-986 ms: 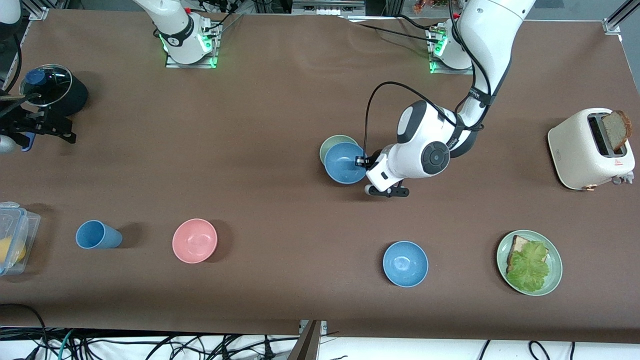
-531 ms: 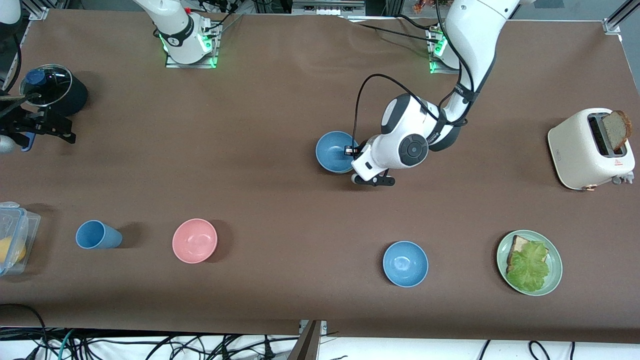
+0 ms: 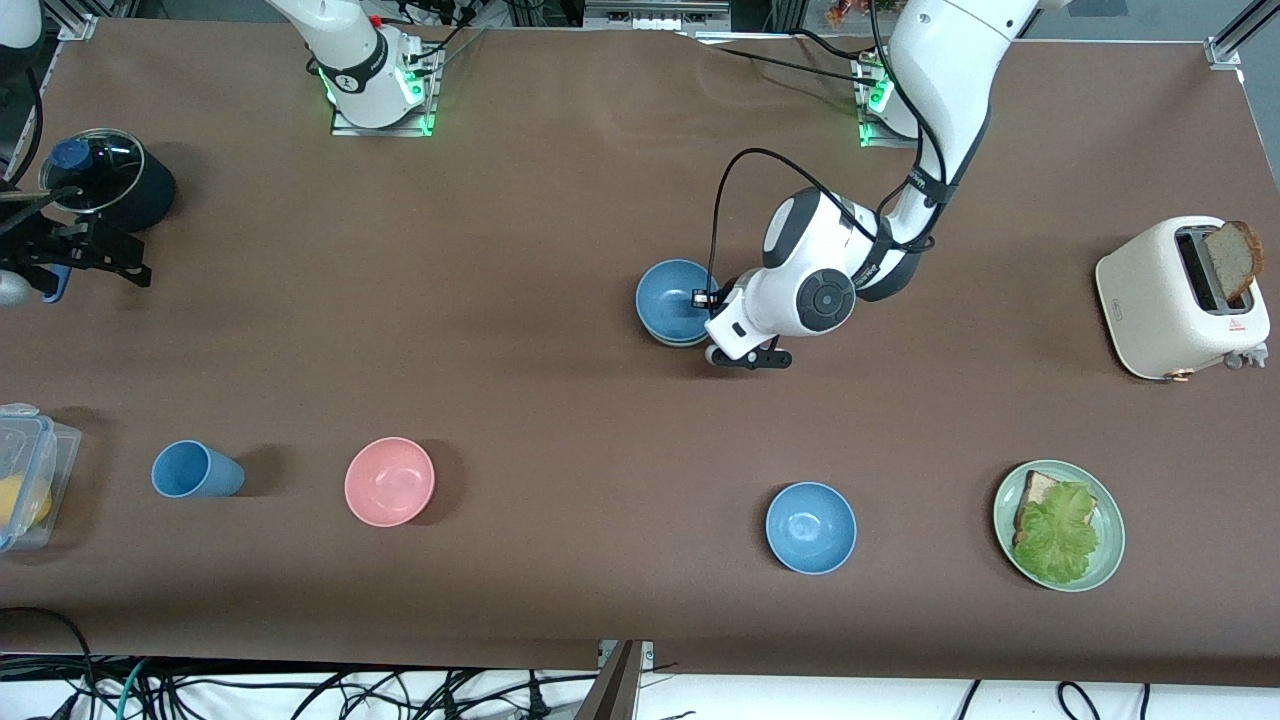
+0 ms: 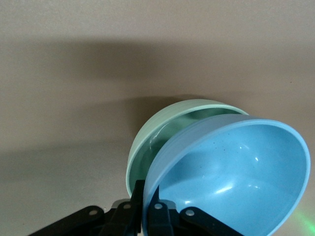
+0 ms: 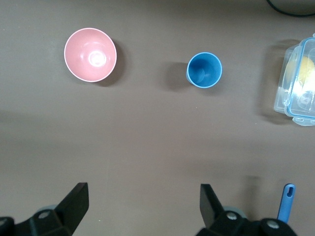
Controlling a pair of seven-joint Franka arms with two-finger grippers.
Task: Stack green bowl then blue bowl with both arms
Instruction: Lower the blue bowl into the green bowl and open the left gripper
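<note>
My left gripper opens now, since the blue bowl's base [image 3: 672, 314] sits inside the green bowl's rim [image 3: 674, 342].
The blue bowl [image 3: 672, 298] sits tilted inside the green bowl, which it hides in the front view. In the left wrist view the green bowl [image 4: 160, 132] shows beneath the blue bowl [image 4: 236, 172]. My left gripper [image 3: 703, 298] is shut on the blue bowl's rim [image 4: 147, 206], one finger inside and one outside. My right gripper [image 3: 75, 250] waits high over the right arm's end of the table, open and empty [image 5: 142, 201].
A brighter blue bowl [image 3: 811, 527] and a plate [image 3: 1108, 515] with bread and lettuce lie nearer the camera. A pink bowl [image 3: 389, 481], a blue cup [image 3: 195, 470], a clear container [image 3: 30, 480] and a dark pot [image 3: 100, 185] are toward the right arm's end. A toaster [image 3: 1170, 300] stands at the left arm's end.
My left gripper carried the blue bowl from beside the green bowl to over it and lowered it in. The green bowl went out of sight in the front view. The right arm has not moved.
</note>
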